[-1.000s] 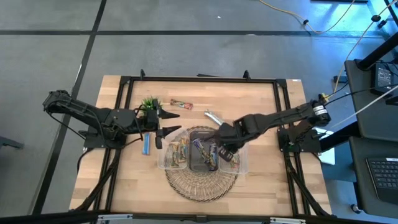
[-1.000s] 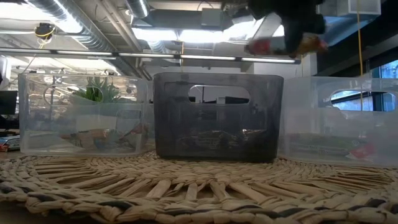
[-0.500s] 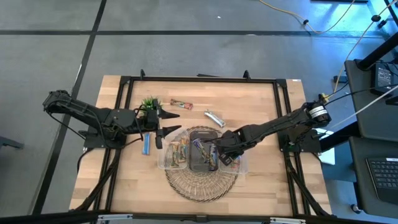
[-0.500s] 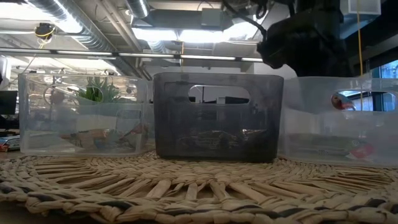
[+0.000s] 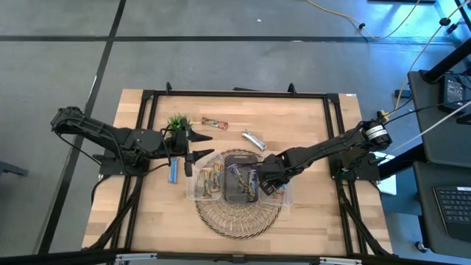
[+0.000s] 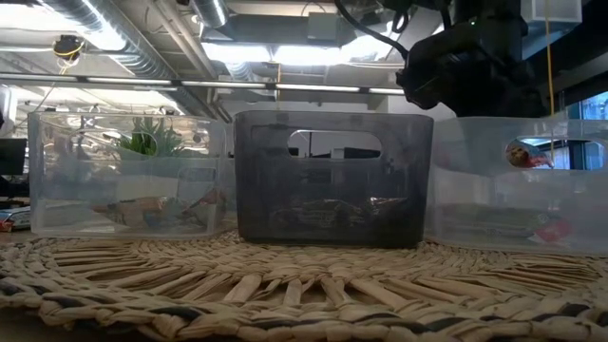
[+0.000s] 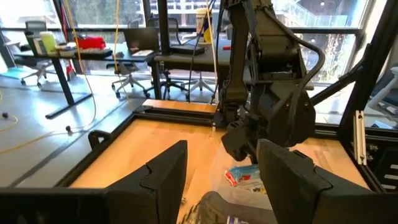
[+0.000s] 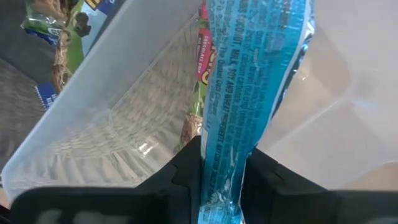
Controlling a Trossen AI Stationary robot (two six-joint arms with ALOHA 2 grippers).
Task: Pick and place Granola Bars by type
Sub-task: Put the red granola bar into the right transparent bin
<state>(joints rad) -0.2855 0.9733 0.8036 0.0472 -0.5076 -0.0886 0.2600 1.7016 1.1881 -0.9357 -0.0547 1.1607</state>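
My right gripper is ready to open: the blue bar (image 8: 249, 87) is hanging between the clear bin's sides and would fall onto the red and green bar.
My right gripper (image 5: 268, 184) is over the right clear bin (image 5: 285, 194), shut on a blue granola bar (image 8: 255, 81); in the low view it is the dark mass (image 6: 465, 71) above that bin. My left gripper (image 5: 193, 148) is open and empty beside the small green plant (image 5: 176, 121); its fingers (image 7: 161, 174) show in the left wrist view. On the table lie a blue bar (image 5: 174, 171), a red-brown bar (image 5: 214, 124) and a silver bar (image 5: 254, 138). Other bars lie in the left clear bin (image 5: 197, 193) and the dark middle bin (image 5: 229, 197). My right gripper pinches one end of the blue bar (image 8: 221, 152) between its two fingers (image 8: 180, 174). The fingers come from above, slanting down, and the bar runs on straight past them into the right clear bin. Whether its far end (image 8: 292, 25) touches the bin, I cannot tell.
The three bins stand side by side on a round woven mat (image 5: 235, 221). A red and green bar (image 8: 202, 56) lies in the right clear bin. A black frame (image 5: 147, 103) runs around the table. Bare wood shows at the near left and the far right.
My right gripper has gone down with the blue bar, from above the bins to the right clear bin's mouth. It has stayed shut on the bar. In the last half second it has hardly moved.
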